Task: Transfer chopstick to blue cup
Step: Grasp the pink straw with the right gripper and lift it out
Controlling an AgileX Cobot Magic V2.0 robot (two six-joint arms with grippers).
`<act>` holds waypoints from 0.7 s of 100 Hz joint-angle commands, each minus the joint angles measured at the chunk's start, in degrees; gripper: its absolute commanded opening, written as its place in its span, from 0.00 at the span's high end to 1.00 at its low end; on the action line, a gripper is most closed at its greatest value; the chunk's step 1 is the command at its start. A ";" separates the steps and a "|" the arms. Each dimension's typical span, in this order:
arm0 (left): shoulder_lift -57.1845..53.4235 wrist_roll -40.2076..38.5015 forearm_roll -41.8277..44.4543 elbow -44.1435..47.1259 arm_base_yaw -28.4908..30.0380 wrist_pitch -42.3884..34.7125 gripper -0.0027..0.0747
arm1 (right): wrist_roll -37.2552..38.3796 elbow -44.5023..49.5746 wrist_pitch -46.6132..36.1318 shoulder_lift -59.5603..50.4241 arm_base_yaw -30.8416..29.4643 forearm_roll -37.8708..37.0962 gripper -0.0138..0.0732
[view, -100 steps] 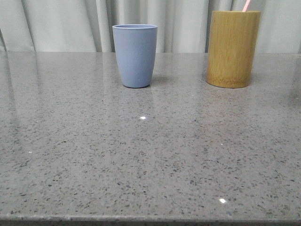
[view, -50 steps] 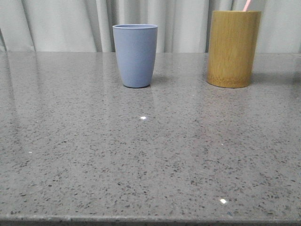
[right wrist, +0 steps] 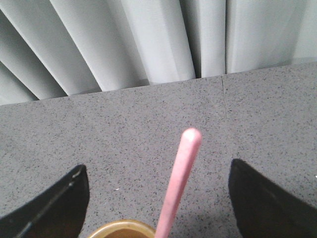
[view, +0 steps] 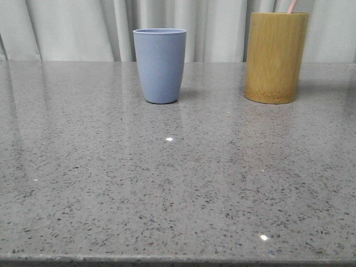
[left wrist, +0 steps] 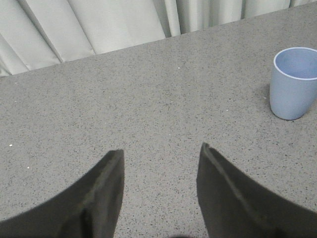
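My right gripper's fingers are on either side of the pink straw's upper shaft (right wrist: 179,173), above the bamboo cylinder's rim (right wrist: 121,223), so it is now time to close on the straw.
The blue cup (view: 160,65) stands upright at the back middle of the table; it also shows in the left wrist view (left wrist: 294,83). A pale pink straw (view: 291,6) sticks out of the yellow-brown bamboo cup (view: 275,58) at the back right. In the right wrist view the straw (right wrist: 179,178) rises from the bamboo cup's rim (right wrist: 124,226). My left gripper (left wrist: 161,148) is open and empty above bare table, the blue cup off to its side. Neither gripper shows in the front view.
A grey speckled stone table (view: 167,183) fills the front view, its front edge at the bottom. Pale pleated curtains (view: 72,28) hang right behind the table's back edge, close to both cups.
A dark shadow at the right edge beside the bamboo cup has shifted. The cups and the straw have not moved.
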 commanded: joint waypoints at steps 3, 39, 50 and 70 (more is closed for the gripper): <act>-0.12 -0.62 0.69 -1.46 -0.28 -4.38 0.53 | -0.55 -2.36 -5.05 -1.57 0.07 0.37 0.24; -0.12 -0.51 0.97 -1.46 -0.28 -4.38 0.53 | -0.55 -2.36 -5.05 -1.57 0.07 0.37 0.61; -0.12 -0.51 1.06 -1.46 -0.28 -4.38 0.53 | -0.55 -2.36 -5.15 -1.57 0.07 0.41 0.67; -0.12 -0.51 1.10 -1.46 -0.28 -4.38 0.53 | -0.55 -2.36 -5.18 -1.57 0.07 0.41 0.80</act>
